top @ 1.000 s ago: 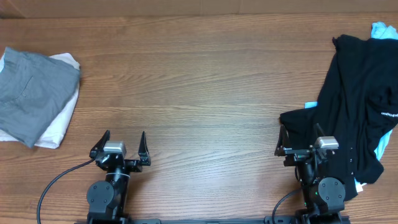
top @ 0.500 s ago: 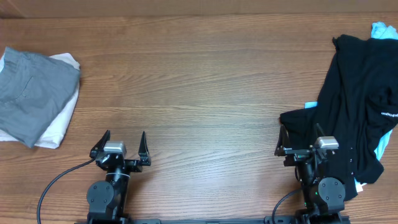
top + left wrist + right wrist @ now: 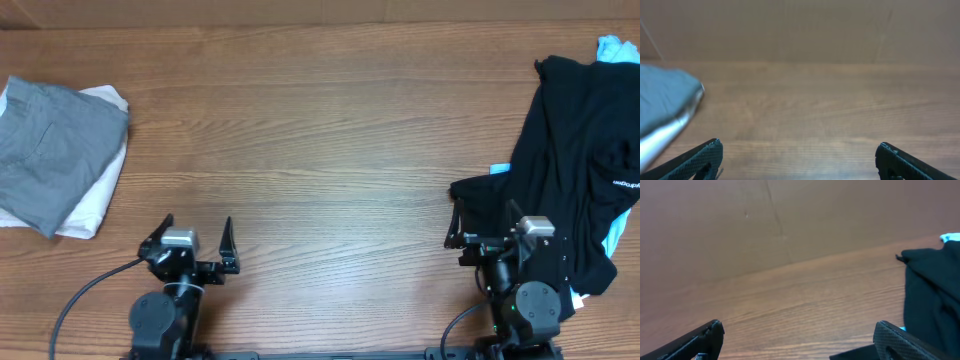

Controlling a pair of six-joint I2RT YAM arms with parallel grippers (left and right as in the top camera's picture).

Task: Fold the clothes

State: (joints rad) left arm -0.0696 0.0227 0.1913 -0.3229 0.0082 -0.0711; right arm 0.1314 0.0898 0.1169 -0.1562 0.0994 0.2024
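Note:
My right gripper grabs the black shirt (image 3: 575, 160) by its edge toward the open table next, to draw it off the light blue shirt for folding.
A large black shirt (image 3: 575, 160) with small white lettering lies crumpled at the table's right side. It also shows in the right wrist view (image 3: 935, 290). A light blue shirt (image 3: 613, 47) peeks out from under it at the top and right edges. My left gripper (image 3: 192, 237) is open and empty near the front edge, left of centre; its jaws show in the left wrist view (image 3: 799, 159). My right gripper (image 3: 487, 223) is open and empty at the black shirt's lower left edge; its jaws show in the right wrist view (image 3: 799, 336).
A folded stack of a grey garment (image 3: 50, 150) on a white one (image 3: 100, 190) lies at the far left, also showing in the left wrist view (image 3: 665, 105). The wooden table (image 3: 320, 130) stretches between the stack and the black shirt.
Both arms have risen slightly. The clothes have not moved.

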